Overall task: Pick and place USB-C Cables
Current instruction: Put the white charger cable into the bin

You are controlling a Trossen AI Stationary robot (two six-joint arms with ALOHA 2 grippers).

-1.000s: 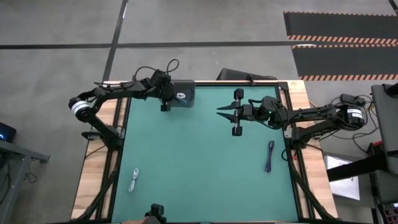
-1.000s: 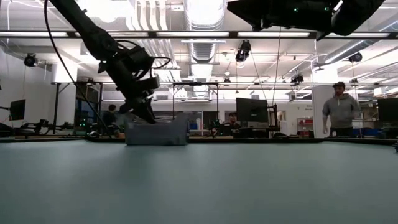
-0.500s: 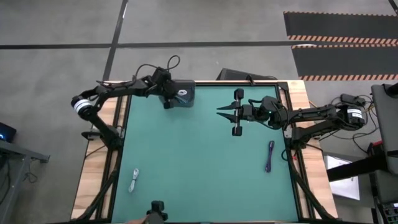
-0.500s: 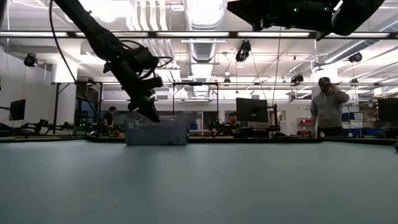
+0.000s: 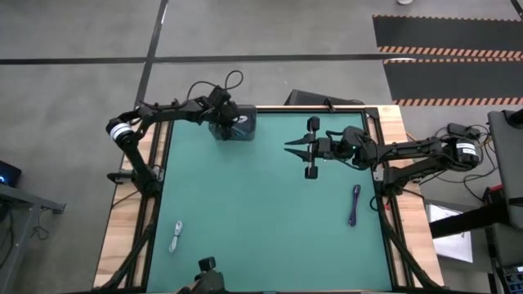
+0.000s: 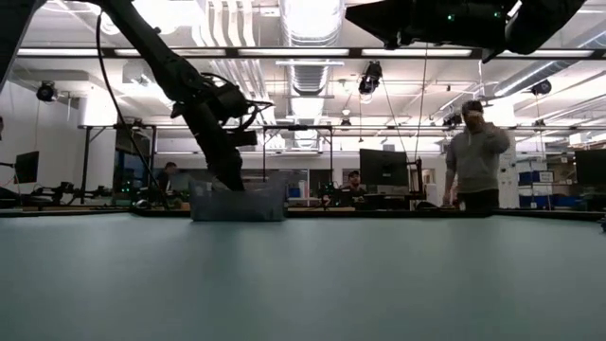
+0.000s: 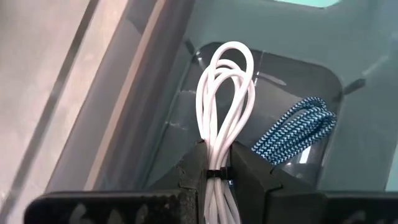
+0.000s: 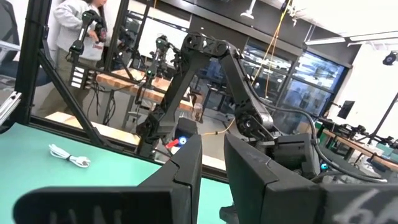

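Observation:
The white USB-C cable bundle hangs inside the grey bin's sides, over its bottom, and would stay in the grey bin. It is time for my left gripper to open now.
My left gripper is over the grey bin at the table's far edge and is shut on a white USB-C cable bundle. A blue-patterned cable lies on the bin's floor. In the low view the left gripper dips to the bin's rim. Another white cable lies near the table's left near corner. A dark blue-purple cable lies by the right edge. My right gripper hovers mid-table, open by a narrow gap. My left gripper pinches the white bundle between its two fingers, close to the dark tie that binds the strands. The fingers come slanting down from above and lie along the bundle. The looped end sticks out past the fingertips, over the bin's floor.
The bin's clear walls surround the left fingers. A person stands beyond the table's far edge. The green mat lies bare between the two loose cables. The right wrist view shows the left arm and the white cable.
My left gripper, still shut on the white bundle, has moved from the bin's left side toward the far edge and over the bin. It has tipped steeper and lowered toward the bin's rim. The right arm has kept still.

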